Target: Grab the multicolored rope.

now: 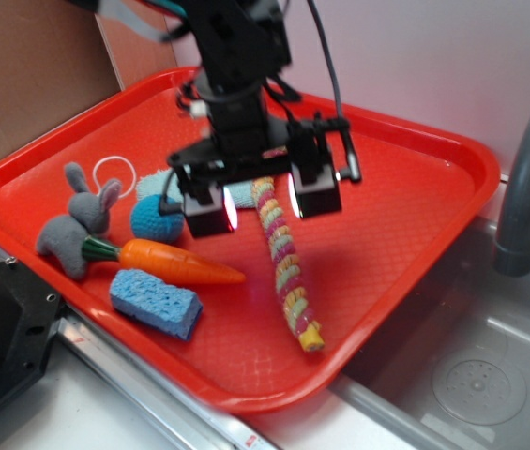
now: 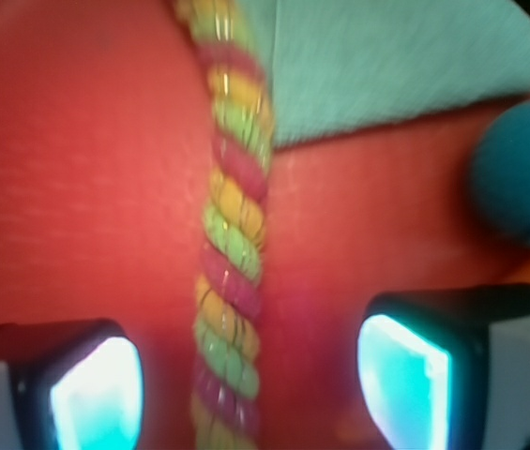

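I should grab the multicolored rope by its twisted middle (image 1: 278,236) with my gripper next, to pick it up.
The multicolored rope (image 1: 283,258), twisted in pink, yellow and pale green with a yellow near end, lies lengthwise on the red tray (image 1: 415,197). My gripper (image 1: 257,199) hovers over the rope's middle, jaws open, one on each side of it. In the wrist view the rope (image 2: 232,253) runs up the middle between my two lit fingers (image 2: 405,380), with a gap on both sides. Nothing is held.
On the tray's left lie an orange carrot (image 1: 175,261), a blue sponge (image 1: 155,302), a grey plush rabbit (image 1: 77,220), a teal crocheted ball (image 1: 155,218) and a white ring (image 1: 114,173). A pale teal cloth (image 2: 386,66) lies beside the rope. A sink and faucet (image 1: 527,178) are at right.
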You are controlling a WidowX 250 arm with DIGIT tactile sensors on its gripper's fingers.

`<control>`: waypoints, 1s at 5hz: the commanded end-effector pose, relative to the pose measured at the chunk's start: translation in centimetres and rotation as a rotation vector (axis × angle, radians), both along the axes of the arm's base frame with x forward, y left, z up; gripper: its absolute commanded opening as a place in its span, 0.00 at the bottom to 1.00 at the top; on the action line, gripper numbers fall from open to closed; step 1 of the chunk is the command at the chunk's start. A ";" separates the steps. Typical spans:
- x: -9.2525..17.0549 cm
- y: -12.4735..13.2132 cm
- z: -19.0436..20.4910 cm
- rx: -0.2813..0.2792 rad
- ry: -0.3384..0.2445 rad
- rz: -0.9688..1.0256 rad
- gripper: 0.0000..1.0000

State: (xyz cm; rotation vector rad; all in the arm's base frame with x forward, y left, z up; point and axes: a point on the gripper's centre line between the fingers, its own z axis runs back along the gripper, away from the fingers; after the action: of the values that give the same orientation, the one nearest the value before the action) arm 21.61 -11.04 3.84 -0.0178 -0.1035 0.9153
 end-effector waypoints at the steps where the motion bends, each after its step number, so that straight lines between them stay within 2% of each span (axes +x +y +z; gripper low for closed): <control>1: 2.4 -0.3 -2.5 0.023 -0.030 -0.017 1.00; 2: 2.6 0.0 -2.7 0.040 -0.053 -0.019 0.00; 3: 2.7 0.3 -2.9 0.045 -0.053 -0.019 0.00; 4: 2.9 0.7 -2.1 0.016 -0.050 -0.043 0.00; 5: 3.2 1.5 1.0 -0.035 -0.015 -0.168 0.00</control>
State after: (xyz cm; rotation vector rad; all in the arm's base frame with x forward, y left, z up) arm 23.15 -9.75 2.87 -0.0107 -0.0361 0.7437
